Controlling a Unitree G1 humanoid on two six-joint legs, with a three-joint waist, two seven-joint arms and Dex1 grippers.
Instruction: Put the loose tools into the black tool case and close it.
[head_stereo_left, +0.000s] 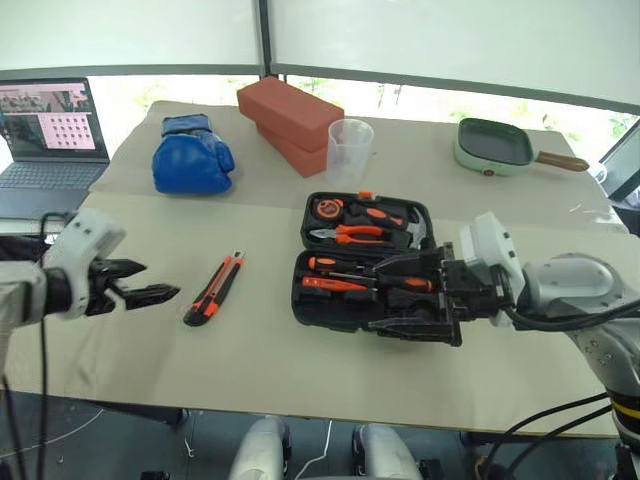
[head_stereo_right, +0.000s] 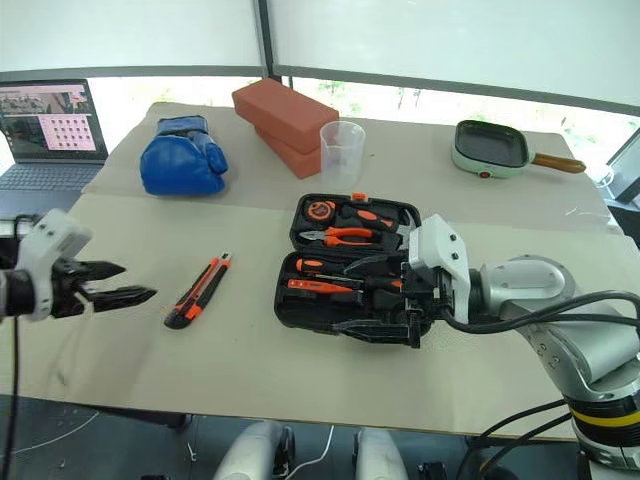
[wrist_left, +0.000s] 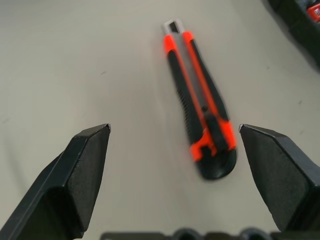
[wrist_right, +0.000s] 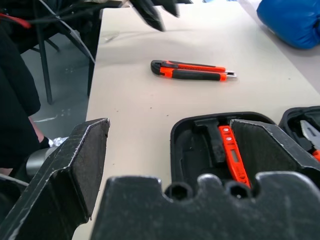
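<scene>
Next, my left gripper grips the loose utility knife by its handle (head_stereo_left: 210, 298), to tuck the knife into the black tool case (head_stereo_left: 330, 300).
The black tool case (head_stereo_left: 330, 300) lies open in the middle of the table, with screwdrivers (head_stereo_left: 345, 275) in its near half and pliers, a tape measure and a hammer in its far half. An orange-and-black utility knife (head_stereo_left: 214, 288) lies loose on the table to the left of the case. My left gripper (head_stereo_left: 160, 280) hovers open just left of the knife, which lies ahead between its fingers (wrist_left: 85, 170), untouched. My right gripper (head_stereo_left: 378, 295) is open and empty over the near right part of the case (wrist_right: 195, 145), pointing left toward the knife (wrist_right: 192, 70).
At the back of the table are a blue boxing glove (head_stereo_left: 190, 155), two stacked red bricks (head_stereo_left: 290, 115), a clear measuring cup (head_stereo_left: 349, 140) and a green pan (head_stereo_left: 495, 145). A laptop (head_stereo_left: 50, 130) stands off the table's left side.
</scene>
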